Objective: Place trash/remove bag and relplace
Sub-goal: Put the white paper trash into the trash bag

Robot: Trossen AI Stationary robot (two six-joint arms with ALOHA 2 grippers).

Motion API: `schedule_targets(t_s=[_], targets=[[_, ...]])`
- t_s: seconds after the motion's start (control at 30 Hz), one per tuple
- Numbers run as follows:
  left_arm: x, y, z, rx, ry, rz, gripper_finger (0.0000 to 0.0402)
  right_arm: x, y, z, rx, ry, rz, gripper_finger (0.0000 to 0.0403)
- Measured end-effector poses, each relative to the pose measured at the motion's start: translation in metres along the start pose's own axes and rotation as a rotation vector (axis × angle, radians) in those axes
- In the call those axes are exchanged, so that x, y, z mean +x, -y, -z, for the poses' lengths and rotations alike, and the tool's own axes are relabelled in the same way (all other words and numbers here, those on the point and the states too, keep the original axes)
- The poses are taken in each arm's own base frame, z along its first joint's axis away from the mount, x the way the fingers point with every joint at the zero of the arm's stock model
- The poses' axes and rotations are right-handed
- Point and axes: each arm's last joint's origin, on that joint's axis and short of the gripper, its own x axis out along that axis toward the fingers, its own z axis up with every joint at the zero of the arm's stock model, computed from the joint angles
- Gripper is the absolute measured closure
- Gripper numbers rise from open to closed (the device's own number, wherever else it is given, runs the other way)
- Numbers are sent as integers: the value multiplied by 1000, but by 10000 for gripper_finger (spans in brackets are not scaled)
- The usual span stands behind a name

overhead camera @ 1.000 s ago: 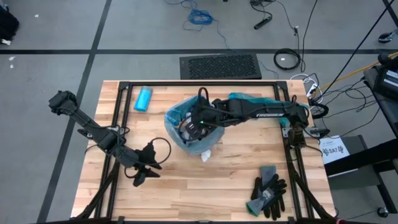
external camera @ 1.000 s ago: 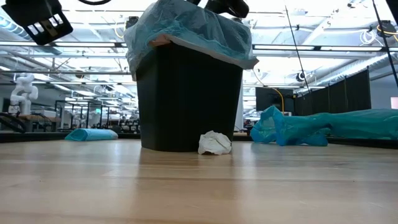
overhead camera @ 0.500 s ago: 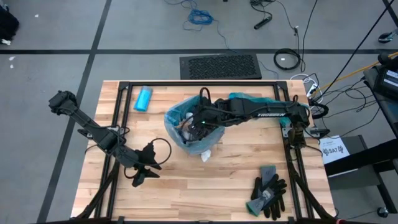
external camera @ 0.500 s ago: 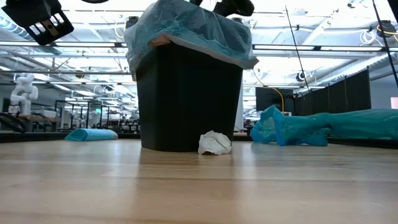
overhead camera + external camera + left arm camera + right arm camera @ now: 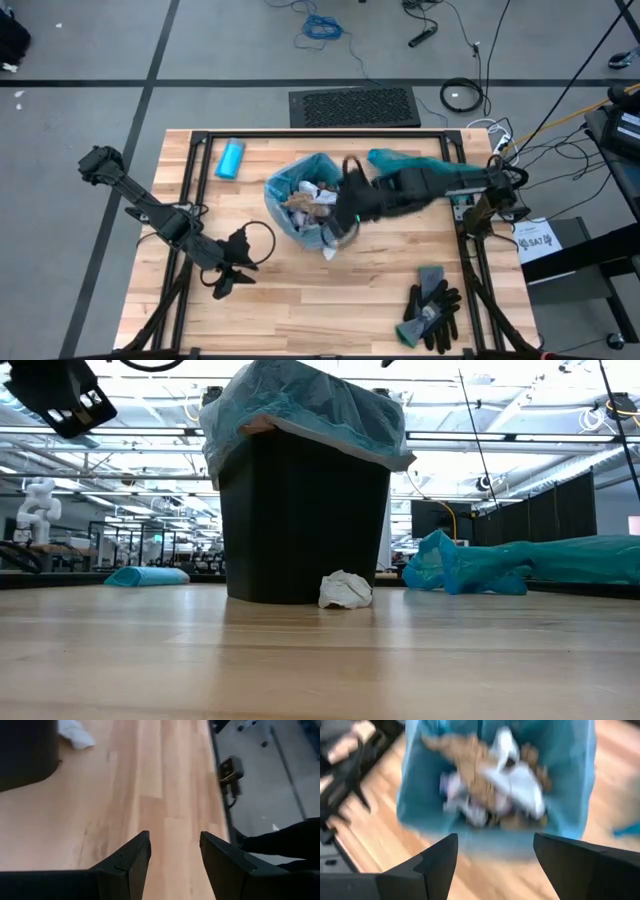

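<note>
It is too early to remove the full bag from the bin; the white paper on the table beside the bin should next go into the pale blue bag (image 5: 495,840).
A black bin (image 5: 300,520) stands mid-table, lined with the pale blue bag (image 5: 285,215), whose rim folds over the bin's top (image 5: 300,410). Trash (image 5: 310,198) of brown paper wads and white wrappers fills it (image 5: 495,780). A white crumpled wad (image 5: 331,252) lies on the table against the bin's near side (image 5: 345,589). My right gripper (image 5: 495,865) hangs open above the bin's near-right rim (image 5: 342,228), holding nothing. My left gripper (image 5: 175,855) is open over bare wood at the near left (image 5: 225,275).
A darker teal-green bag (image 5: 400,158) lies behind the bin to the right (image 5: 520,565). At the far left lies a roll of light-blue plastic bags. Black-and-grey gloves (image 5: 432,305) lie at the near right corner. Bare wood shows along the near edge.
My right gripper has come up out of the bin's mouth and drawn back toward the table's right edge, rising out of the low view. The trash inside the bin, hidden under the gripper before, now shows.
</note>
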Motion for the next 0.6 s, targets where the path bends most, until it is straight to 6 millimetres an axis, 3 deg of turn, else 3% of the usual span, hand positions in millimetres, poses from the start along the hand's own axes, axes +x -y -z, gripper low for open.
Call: schedule_targets(t_s=[0.13,0.3,0.47,0.6], targets=[[0,-2,1,-2,-1,-41,226,-9,-14,45,3,-31,64,149],[0,-2,1,3,4,-43,226,0,-29,103,83,-8,89,149],[0,-3,1,4,15,-57,226,37,-34,151,139,-23,52,149],[0,-3,1,0,16,-57,226,76,-31,173,161,-19,-15,149]])
